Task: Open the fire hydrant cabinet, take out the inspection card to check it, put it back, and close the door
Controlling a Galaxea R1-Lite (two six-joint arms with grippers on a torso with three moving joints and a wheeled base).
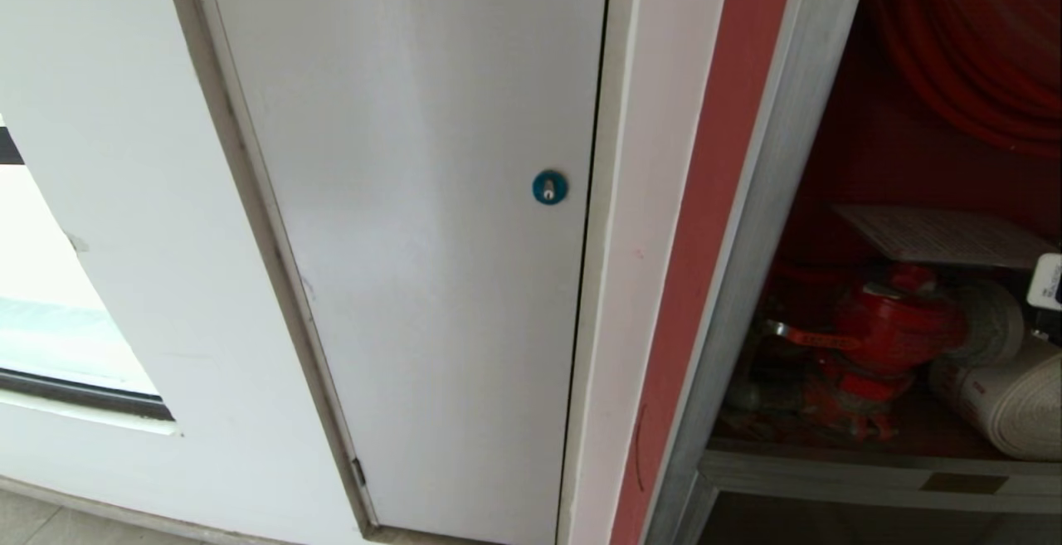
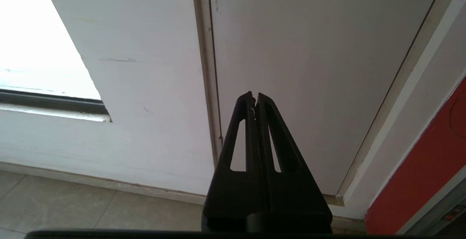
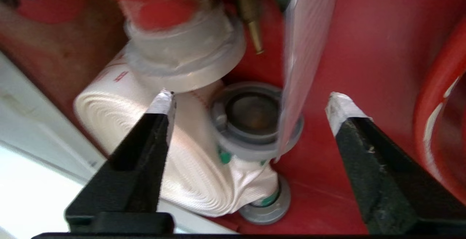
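The inspection card needs to be picked up next by its bottom edge [image 1: 1001, 263] with my right gripper. The inspection card's printed side [image 1: 931, 231] then stays free to check.
The fire hydrant cabinet [image 1: 772, 197] stands open at the right of the head view, showing its red inside, a red hose coil [image 1: 979, 55] and a red valve [image 1: 892, 325]. The inspection card [image 1: 937, 234] lies flat on top of the valve. In the right wrist view my right gripper [image 3: 251, 100] is inside the cabinet, open wide. The card [image 3: 305, 60] shows there edge-on between the fingers, touching neither. Behind it lie the white rolled hose [image 3: 120, 104] and a grey coupling [image 3: 251, 115]. My left gripper [image 2: 255, 95] is shut and empty, parked low by the wall. The white door is in view.
The plain white door [image 1: 415, 197] with a round blue lock [image 1: 549, 187] fills the middle of the head view, left of the cabinet. A window opening [image 1: 50, 321] is at the far left. Grey floor tiles [image 2: 72, 206] run along the wall's foot.
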